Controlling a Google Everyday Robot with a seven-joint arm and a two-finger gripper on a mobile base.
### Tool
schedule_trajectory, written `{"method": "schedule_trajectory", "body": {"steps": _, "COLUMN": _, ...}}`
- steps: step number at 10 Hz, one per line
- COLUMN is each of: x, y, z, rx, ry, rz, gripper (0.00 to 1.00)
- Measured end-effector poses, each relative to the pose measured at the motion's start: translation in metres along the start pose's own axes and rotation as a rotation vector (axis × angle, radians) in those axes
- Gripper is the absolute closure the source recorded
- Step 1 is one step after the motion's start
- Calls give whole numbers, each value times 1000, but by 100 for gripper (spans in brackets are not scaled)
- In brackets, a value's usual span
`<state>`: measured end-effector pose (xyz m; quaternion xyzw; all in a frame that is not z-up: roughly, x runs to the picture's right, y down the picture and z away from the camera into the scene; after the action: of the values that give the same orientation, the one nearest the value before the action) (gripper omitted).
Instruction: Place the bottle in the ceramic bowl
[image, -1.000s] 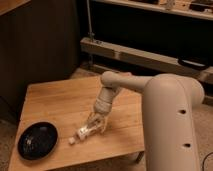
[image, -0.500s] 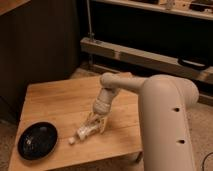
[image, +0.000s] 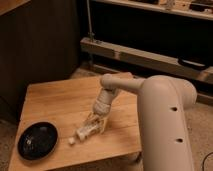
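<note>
The gripper grabs the bottle by its end (image: 97, 122) opposite the cap next, to put the bottle in the ceramic bowl (image: 37, 140).
The bottle (image: 84, 133), small and white, lies on its side on the wooden table (image: 55, 102), its cap pointing toward the front left. My gripper (image: 94, 125) is down at the bottle's far end, open, with its pale fingers on either side of the bottle. The ceramic bowl (image: 37, 140), a shallow glossy black dish, sits at the table's front left corner, a short way left of the bottle and with nothing in it.
My thick cream arm (image: 160, 117) reaches in from the right over the table's right edge. A dark wall panel stands behind the table on the left. A metal shelf rail (image: 150, 57) runs along the back.
The big arm segment has swung slightly to the left. Gripper and bottle stay in almost the same spot on the table.
</note>
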<state>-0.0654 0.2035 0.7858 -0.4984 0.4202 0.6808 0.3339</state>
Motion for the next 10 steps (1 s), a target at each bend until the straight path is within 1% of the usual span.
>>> {"method": "schedule_trajectory", "body": {"steps": 7, "x": -3, "y": 5, "z": 7, "rx": 5, "ry": 3, "rz": 3, "gripper": 35}}
{"method": "schedule_trajectory", "body": {"steps": 8, "x": -3, "y": 8, "z": 8, "rx": 11, "ry": 2, "rz": -1, "gripper": 40}}
{"method": "schedule_trajectory", "body": {"steps": 10, "x": -1, "y": 12, "z": 8, "rx": 23, "ry": -2, "rz": -12, "gripper": 59}}
